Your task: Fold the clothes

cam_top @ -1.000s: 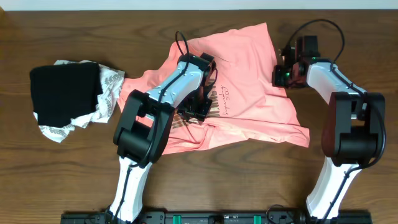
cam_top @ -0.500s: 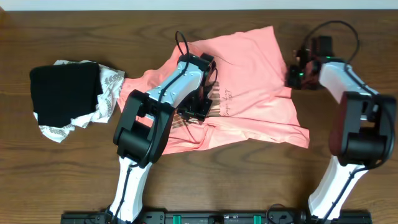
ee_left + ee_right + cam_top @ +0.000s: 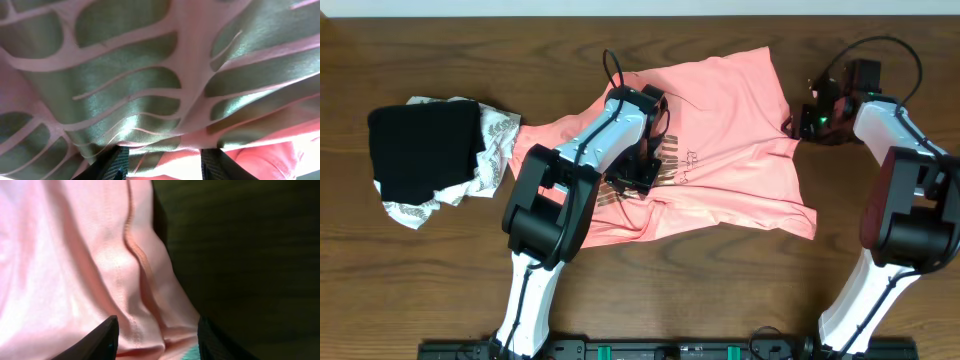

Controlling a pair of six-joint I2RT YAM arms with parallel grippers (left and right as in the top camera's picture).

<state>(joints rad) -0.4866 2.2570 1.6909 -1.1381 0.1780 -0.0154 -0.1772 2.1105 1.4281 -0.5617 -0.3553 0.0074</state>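
The robot's right gripper should next pick up the T-shirt (image 3: 740, 130) by its loose hemmed edge, so that the rumpled fabric is drawn out flat for folding.
The clothes, a salmon-pink T-shirt (image 3: 740, 130), lie spread and rumpled across the middle of the wooden table (image 3: 720, 290). My left gripper (image 3: 642, 175) presses down on the shirt's metallic lettering (image 3: 125, 75). Its jaws stand apart, with a bulge of fabric between them (image 3: 166, 162). At the shirt's right edge my right gripper (image 3: 800, 122) is open. The hemmed pink edge (image 3: 135, 270) lies loose between its two fingers (image 3: 157, 340), and dark table shows to the right.
A black folded garment (image 3: 425, 150) lies at the left on a white patterned cloth (image 3: 495, 140), close to the shirt's left sleeve. Both arm bases stand at the table's front edge.
My right gripper drew the shirt's right edge rightward, spreading the fabric, and has now opened its jaws. The left gripper stayed pressed on the lettering.
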